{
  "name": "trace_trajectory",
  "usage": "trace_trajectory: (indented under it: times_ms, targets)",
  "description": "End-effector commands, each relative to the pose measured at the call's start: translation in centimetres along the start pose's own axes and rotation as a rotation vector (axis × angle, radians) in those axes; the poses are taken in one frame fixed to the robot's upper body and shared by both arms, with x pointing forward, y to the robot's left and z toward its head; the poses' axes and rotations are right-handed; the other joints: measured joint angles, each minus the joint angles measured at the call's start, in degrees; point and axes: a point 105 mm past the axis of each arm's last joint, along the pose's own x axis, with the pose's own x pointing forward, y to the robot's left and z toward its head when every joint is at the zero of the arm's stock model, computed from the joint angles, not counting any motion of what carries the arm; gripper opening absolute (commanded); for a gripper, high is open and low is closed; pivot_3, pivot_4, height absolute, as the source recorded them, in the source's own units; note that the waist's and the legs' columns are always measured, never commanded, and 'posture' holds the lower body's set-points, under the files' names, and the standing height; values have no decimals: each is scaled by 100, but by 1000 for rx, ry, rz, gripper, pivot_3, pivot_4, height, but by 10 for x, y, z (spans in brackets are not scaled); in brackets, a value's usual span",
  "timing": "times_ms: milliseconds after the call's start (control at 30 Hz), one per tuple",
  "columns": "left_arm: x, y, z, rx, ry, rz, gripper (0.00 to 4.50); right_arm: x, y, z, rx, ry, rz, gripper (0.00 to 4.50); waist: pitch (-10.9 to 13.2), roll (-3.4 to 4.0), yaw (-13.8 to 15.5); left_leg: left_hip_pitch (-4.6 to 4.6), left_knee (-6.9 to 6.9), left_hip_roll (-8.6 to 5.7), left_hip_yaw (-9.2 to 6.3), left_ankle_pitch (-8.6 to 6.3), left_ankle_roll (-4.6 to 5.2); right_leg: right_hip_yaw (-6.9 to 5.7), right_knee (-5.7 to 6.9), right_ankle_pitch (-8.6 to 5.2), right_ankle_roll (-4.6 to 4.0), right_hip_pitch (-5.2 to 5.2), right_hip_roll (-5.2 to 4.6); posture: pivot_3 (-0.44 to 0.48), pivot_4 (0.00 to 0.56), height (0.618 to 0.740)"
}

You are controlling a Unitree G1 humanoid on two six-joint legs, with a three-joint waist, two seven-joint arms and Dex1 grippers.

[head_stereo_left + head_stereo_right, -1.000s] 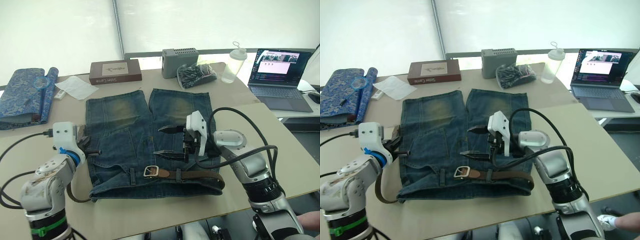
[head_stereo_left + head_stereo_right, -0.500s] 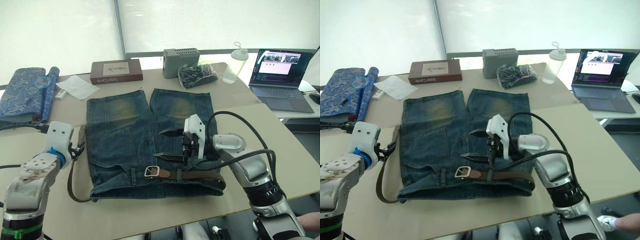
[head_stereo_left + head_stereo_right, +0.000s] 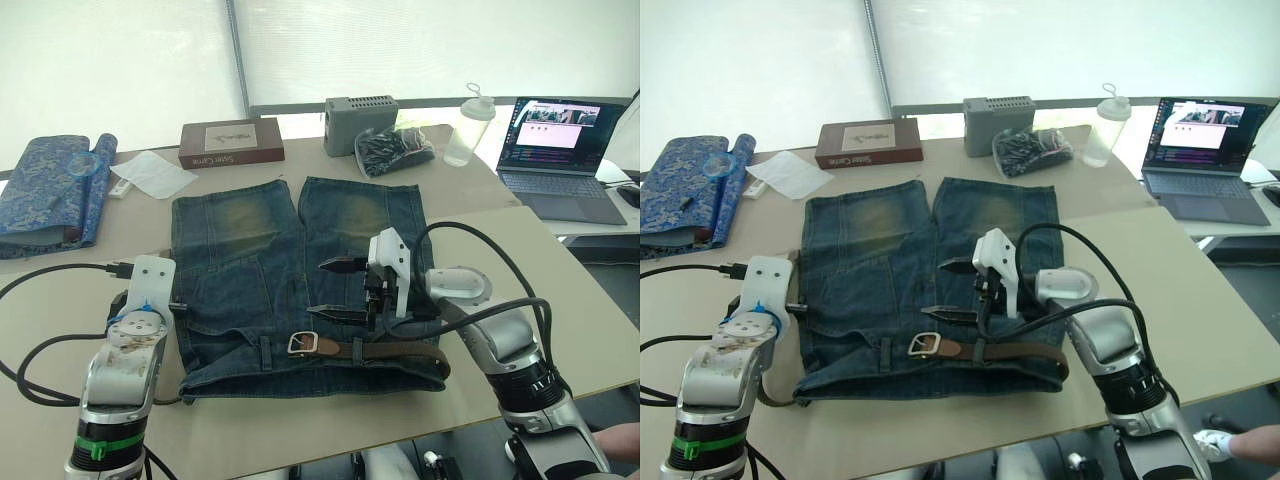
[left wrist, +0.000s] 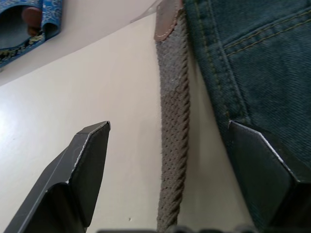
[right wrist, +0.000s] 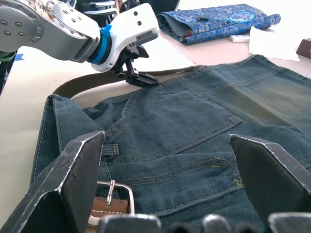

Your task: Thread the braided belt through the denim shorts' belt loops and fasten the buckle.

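Observation:
My left gripper grabs the strap by its braided end (image 4: 173, 121) behind the leather tip (image 4: 167, 22) next, to thread the belt through the denim loops.
The denim shorts (image 3: 250, 250) lie flat on the table, waistband toward me. The braided belt (image 3: 400, 352) runs along the waistband under belt loops (image 3: 358, 350), and its silver buckle (image 3: 303, 343) lies on the denim. The strap's other end (image 4: 172, 111) lies on the table just off the shorts' left edge. My left gripper (image 4: 169, 125) is open and straddles that strap end without gripping it. My right gripper (image 3: 330, 288) is open and empty, hovering over the shorts just beyond the buckle (image 5: 114, 194).
A blue patterned rolled cloth (image 3: 55, 195) lies at the far left, with white paper (image 3: 150, 173) and a brown box (image 3: 230, 143) behind the shorts. At the back stand a grey box (image 3: 360, 125), a black bag (image 3: 392, 150), a bottle (image 3: 465, 128) and a laptop (image 3: 560, 150).
My left gripper has gone from shut to open, letting go of the strap. That arm swung left, then back beside the shorts. The right arm has hardly moved.

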Motion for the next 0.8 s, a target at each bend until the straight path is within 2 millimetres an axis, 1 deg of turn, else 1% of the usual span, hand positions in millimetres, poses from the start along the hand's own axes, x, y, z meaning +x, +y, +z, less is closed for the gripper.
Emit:
trace_trajectory:
  times_ms: [33, 133, 200, 300, 333, 367, 433, 467, 533, 600, 700, 767, 800]
  targets:
    - [0, 6, 8, 20, -44, 88, 4103, -1, -1, 13, -47, -32, 4, 4500, 0, 0, 5, 0, 0, 0, 0, 0, 0, 0, 0, 0, 0, 0, 0, 0, 150, 740]
    - [6, 9, 9, 18, -53, 156, 4103, -1, -1, 13, -47, -34, 6, 4500, 0, -1, 22, 0, 0, -1, 0, 0, 0, 0, 0, 0, 0, 1, 0, 0, 150, 740]
    - [10, 7, 8, 7, -49, 163, 4103, -1, -1, 14, -46, -34, 5, 4500, 0, -1, 29, -1, 1, -1, 0, 0, 0, -1, 0, 0, 0, 0, -1, 0, 150, 740]
    - [19, 5, 2, -14, -25, 176, 4103, -2, -1, 13, -48, -31, 4, 4500, 0, -1, 44, 0, 1, -1, 0, 1, 0, -1, 0, 0, 0, 1, -1, 0, 150, 740]
    - [21, 5, 1, -17, -23, 178, 3594, -2, -1, 14, -48, -31, 4, 4500, 0, -1, 43, 0, 1, -1, 0, 1, 0, -1, 0, 0, 0, 1, -2, 0, 150, 740]
    - [23, 5, 0, -24, -25, 181, 3253, -2, -2, 14, -47, -30, 4, 4500, -1, -1, 39, 0, 1, -1, 0, 0, 0, -1, 1, 0, 0, 0, -3, 0, 150, 740]
    - [26, 4, -4, -51, -17, 171, 2375, -2, -2, 14, -48, -29, 2, 4500, -1, -1, 34, 0, 0, 0, 0, 0, 0, 0, 0, 0, 0, 0, -3, 0, 150, 740]
    - [28, 3, -4, -65, -29, 163, 1815, -2, -2, 14, -47, -28, 0, 4500, -1, -1, 31, 1, 0, 0, 0, 0, 0, 0, 1, 0, 0, 0, -3, 0, 150, 740]
    - [29, 3, -4, -96, -45, 150, 862, -2, -2, 13, -43, -25, -2, 4500, -1, -2, 29, 0, 1, 1, 0, 1, 0, 0, 1, 0, -1, 0, -3, 0, 150, 740]
    - [29, 5, -1, -98, -81, 145, 44, -3, -2, 12, -38, -21, -6, 4500, -1, -1, 37, 1, 1, 1, 0, 0, 0, -1, 1, 0, -1, 0, -4, 0, 150, 740]
    - [23, 15, 16, -76, -210, 137, 44, -5, -5, 9, -18, -10, -32, 4500, -1, -2, 45, 0, 1, 1, 1, 0, 0, -1, 1, 1, -1, 1, -7, 0, 150, 740]
    - [14, 20, 31, -49, -309, 126, 44, -8, -5, 6, -4, -1, -41, 4500, -1, -2, 45, -4, 2, 0, 0, 0, 0, -2, 0, 1, -1, -2, -7, 0, 150, 740]
    - [5, 21, 41, -7, -379, 109, 44, -10, -5, 4, 6, 4, -51, 4500, -1, -2, 45, -4, 2, 1, 0, 0, 0, -1, 0, 1, -1, -2, -7, 0, 150, 740]
